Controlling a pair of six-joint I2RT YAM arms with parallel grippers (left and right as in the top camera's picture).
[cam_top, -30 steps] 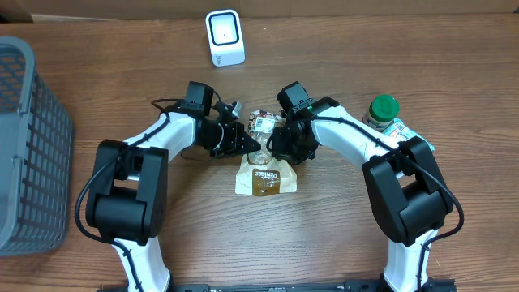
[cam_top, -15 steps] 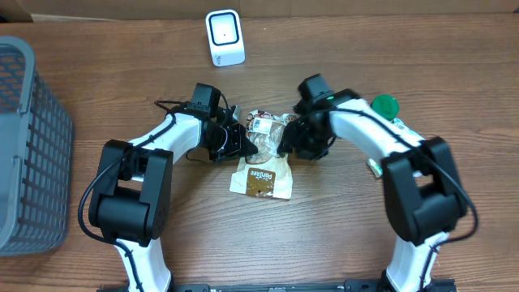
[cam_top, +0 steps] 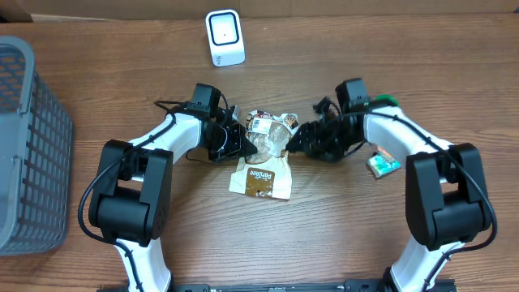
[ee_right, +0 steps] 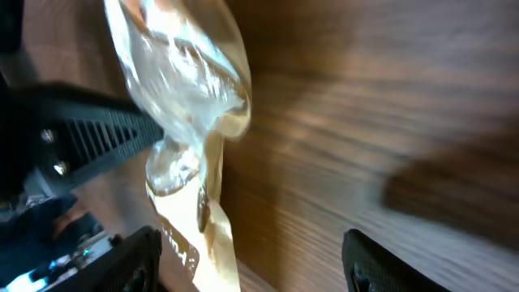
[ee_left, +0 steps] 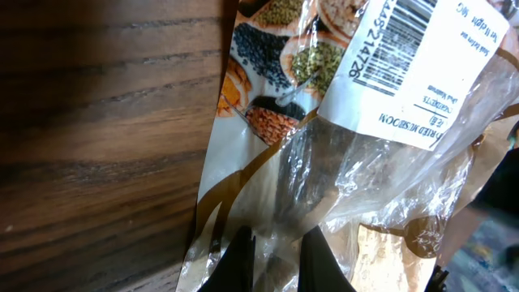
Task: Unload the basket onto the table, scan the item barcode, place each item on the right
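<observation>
I will next grab the snack bag's clear plastic side edge (cam_top: 285,147) (ee_right: 217,131) with my right gripper, so the white barcode label stays uncovered to scan.
The item is a brown and clear plastic snack bag (cam_top: 261,172) lying mid-table, its white barcode label (cam_top: 261,123) at the far end. My left gripper (cam_top: 246,144) is shut on the bag's clear plastic from the left. In the left wrist view the bag (ee_left: 268,122) fills the middle and right, the barcode label (ee_left: 409,36) sits top right, and the left gripper (ee_left: 280,264) pinches crinkled film. My right gripper (cam_top: 297,139) stands open just right of the bag. In the right wrist view the right gripper (ee_right: 255,261) is wide, and the bag (ee_right: 190,97) lies ahead to the left. The white scanner (cam_top: 225,37) stands at the back.
A grey mesh basket (cam_top: 28,138) takes up the left edge. A green-capped bottle (cam_top: 388,102) stands behind the right arm, and a small teal packet (cam_top: 383,165) lies beside that arm. Black cable runs near the left wrist (cam_top: 166,105).
My right gripper has opened, let go of the bag and drawn back to the right. The teal packet now shows beside its arm. The left gripper keeps its hold.
</observation>
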